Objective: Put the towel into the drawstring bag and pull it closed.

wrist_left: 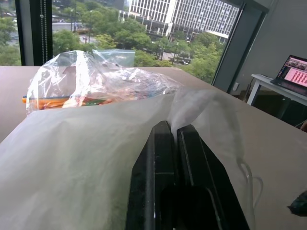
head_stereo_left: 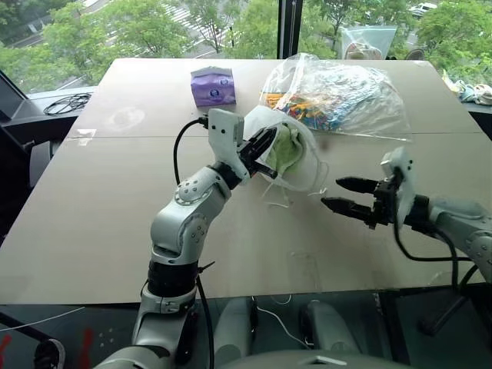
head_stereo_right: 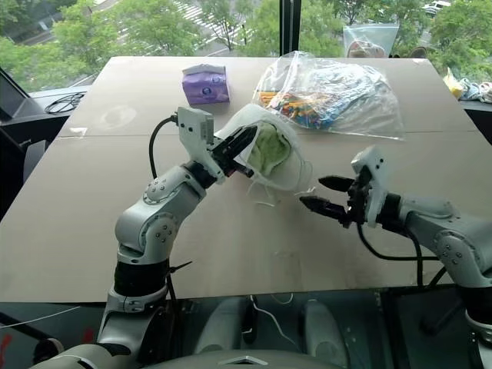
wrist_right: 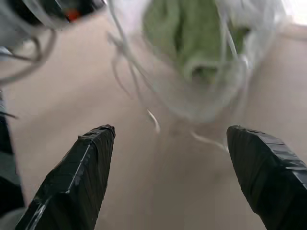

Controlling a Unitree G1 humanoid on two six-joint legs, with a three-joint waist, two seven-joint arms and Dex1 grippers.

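I should grab the white cord loop by its loose outer end (head_stereo_left: 323, 191) with my right gripper next, because only that slack end sticks out past the bag's limp opening.
My left gripper (head_stereo_left: 261, 146) is shut on the rim of the white drawstring bag (head_stereo_left: 306, 163) and holds the rim up, the bag resting on the table, mouth turned toward the right. The light green towel (head_stereo_left: 283, 150) sits inside the bag and shows through the opening and the thin fabric. Thin white cord loops (head_stereo_left: 278, 194) dangle from the mouth down to the tabletop. My right gripper (head_stereo_left: 338, 194) hovers low over the table just right of the bag, open, with nothing between its fingers. In the right wrist view the towel (wrist_right: 192, 38) in the bag lies ahead of the spread fingertips (wrist_right: 98, 139).
A purple tissue pack (head_stereo_left: 212, 84) lies at the back of the table (head_stereo_left: 92, 215). A clear plastic bag of colourful items (head_stereo_left: 338, 96) sits behind the drawstring bag. Black cables (head_stereo_left: 65, 102) lie on a side surface at far left. Another plastic bag (head_stereo_left: 367, 42) stands by the window.
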